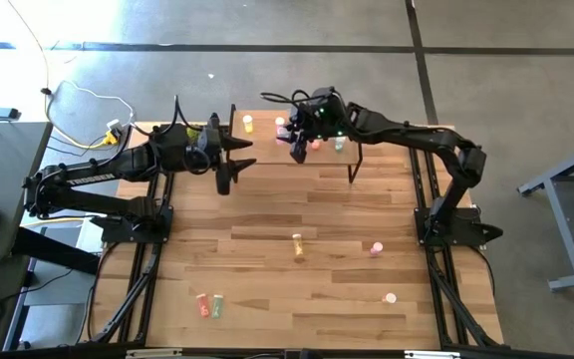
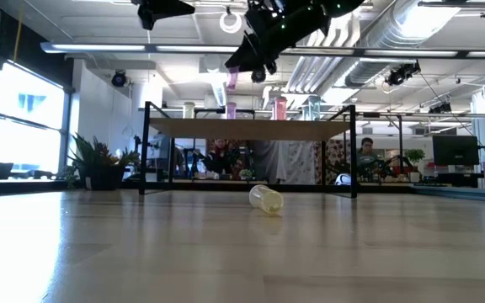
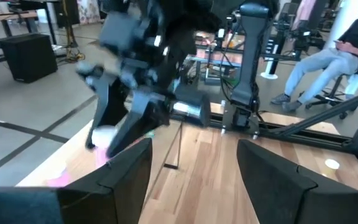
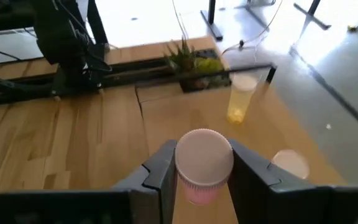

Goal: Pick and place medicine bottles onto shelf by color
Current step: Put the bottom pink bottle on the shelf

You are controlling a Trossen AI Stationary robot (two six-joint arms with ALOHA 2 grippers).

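Note:
I will keep holding the pink bottle with my right gripper and should lower it about 7 cm first, until its bottom is on the shelf top. In the right wrist view, the bottle's bottom is above the shelf top, so it's too early to let go.
The shelf stands at the table's far middle, and a yellow bottle, pink bottles and a green one stand on it. My right gripper hovers over the shelf, shut on a pink bottle with a pale cap. My left gripper waits open just left of the shelf. Other bottles lie on the table: yellow, pink, another yellow one, and a red and green pair. My right gripper pinches the pink bottle between its two fingers, one on each side of the body just under the pale cap. It comes from above, slanting down. The bottle hangs clear above the shelf top.
A green-yellow pineapple-like plant sits at the shelf's far end beyond the yellow bottle. The shelf's black legs stand on the table. A person sits beyond the table. Bare wood lies in the table's middle.

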